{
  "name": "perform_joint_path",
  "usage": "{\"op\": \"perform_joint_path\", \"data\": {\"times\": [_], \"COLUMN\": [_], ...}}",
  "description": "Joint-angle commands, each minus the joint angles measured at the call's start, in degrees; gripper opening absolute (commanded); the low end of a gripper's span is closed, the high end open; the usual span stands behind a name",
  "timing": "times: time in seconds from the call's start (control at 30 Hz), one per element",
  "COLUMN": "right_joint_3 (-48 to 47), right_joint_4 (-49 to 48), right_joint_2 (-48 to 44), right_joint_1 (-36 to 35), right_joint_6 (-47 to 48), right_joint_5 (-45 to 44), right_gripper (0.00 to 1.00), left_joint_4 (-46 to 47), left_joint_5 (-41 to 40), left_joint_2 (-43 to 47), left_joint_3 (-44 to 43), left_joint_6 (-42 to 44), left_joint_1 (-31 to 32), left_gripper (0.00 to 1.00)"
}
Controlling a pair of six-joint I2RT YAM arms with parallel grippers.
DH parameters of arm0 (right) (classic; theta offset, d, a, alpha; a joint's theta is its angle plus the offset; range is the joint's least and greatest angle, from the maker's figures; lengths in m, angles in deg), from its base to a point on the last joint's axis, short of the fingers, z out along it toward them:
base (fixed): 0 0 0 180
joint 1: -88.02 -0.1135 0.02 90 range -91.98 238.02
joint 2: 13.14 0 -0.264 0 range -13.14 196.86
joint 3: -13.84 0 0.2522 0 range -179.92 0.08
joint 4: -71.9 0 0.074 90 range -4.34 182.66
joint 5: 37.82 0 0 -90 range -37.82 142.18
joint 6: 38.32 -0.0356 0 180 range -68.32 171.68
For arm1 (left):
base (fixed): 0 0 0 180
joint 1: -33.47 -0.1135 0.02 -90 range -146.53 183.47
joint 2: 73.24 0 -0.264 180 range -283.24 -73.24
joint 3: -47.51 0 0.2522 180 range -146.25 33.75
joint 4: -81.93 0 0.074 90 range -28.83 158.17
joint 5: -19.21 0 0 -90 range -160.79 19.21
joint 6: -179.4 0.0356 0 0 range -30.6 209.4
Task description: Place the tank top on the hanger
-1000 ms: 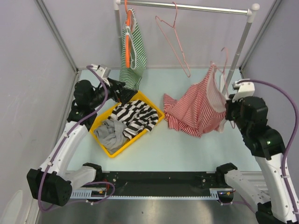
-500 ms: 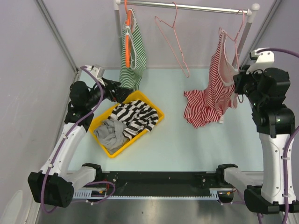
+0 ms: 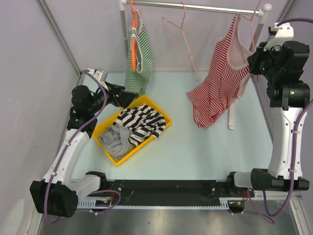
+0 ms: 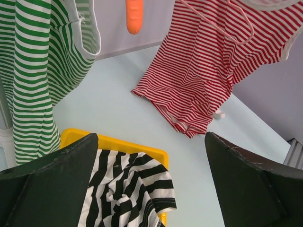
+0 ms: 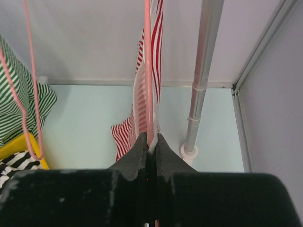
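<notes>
My right gripper needs to lower the hanger first, because the hanger's top wire is above the bar. The hanger would fall short if I opened now.
The red-and-white striped tank top hangs on a thin pink wire hanger at the right end of the rail, its hem just above the table. My right gripper is raised beside it. In the right wrist view the gripper is shut on the hanger's wire and the pale trim, with the tank top drooping below. My left gripper is open and empty above the yellow basket; its view shows the tank top far off.
A second, bare pink hanger hangs mid-rail. A green-and-white top hangs on an orange hanger at the left. The yellow basket holds a black-and-white garment and a grey one. The rail post stands by my right gripper.
My right arm has risen and lifted the hanger with the tank top from the table up to the rail's right end. My left arm has drawn back slightly.
</notes>
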Motion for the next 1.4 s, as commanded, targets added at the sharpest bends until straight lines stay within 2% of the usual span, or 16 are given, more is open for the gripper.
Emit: {"op": "perform_joint_path", "data": {"times": [0.0, 0.23, 0.63, 1.13, 1.2, 1.23, 1.3, 1.33, 1.37], "right_joint_3": [-3.19, -0.12, 10.34, 11.32, 11.14, 10.96, 10.87, 10.96, 11.05], "right_joint_4": [-3.40, -3.05, -4.72, -3.84, -3.93, -4.02, -4.02, -4.02, -4.10], "right_joint_2": [1.92, 2.63, -2.11, -3.17, -3.52, -3.61, -4.31, -4.66, -4.93], "right_joint_1": [3.86, 4.66, 5.10, 8.53, 8.53, 8.53, 8.53, 8.53, 8.53], "right_joint_6": [-1.97, -2.06, -2.68, -5.14, -4.88, -4.70, -4.52, -4.43, -4.35], "right_joint_5": [5.59, 7.27, 5.69, 7.44, 9.20, 9.99, 11.66, 12.28, 12.46], "right_gripper": [0.00, 0.00, 0.00, 0.01, 0.08, 0.25, 0.51, 0.70, 0.78], "left_joint_4": [1.58, 0.96, -0.80, -2.12, -2.38, -2.64, -3.43, -3.78, -4.22], "left_joint_5": [0.50, -0.21, -1.96, -1.00, -1.43, -1.96, -2.75, -3.36, -4.50], "left_joint_2": [1.91, 2.35, 3.32, 3.23, 3.32, 3.49, 3.67, 4.02, 4.19], "left_joint_3": [0.34, 0.34, 0.34, -0.45, -0.54, -0.54, -0.54, -0.54, -0.45], "left_joint_6": [-0.86, -0.15, 1.96, 2.92, 3.28, 3.62, 3.98, 4.41, 4.68], "left_joint_1": [-0.96, -1.40, -1.40, -1.40, -1.40, -1.40, -1.40, -1.32, -1.40], "left_gripper": [1.00, 0.99, 1.00, 0.99, 0.99, 0.99, 0.99, 1.00, 1.00]}}
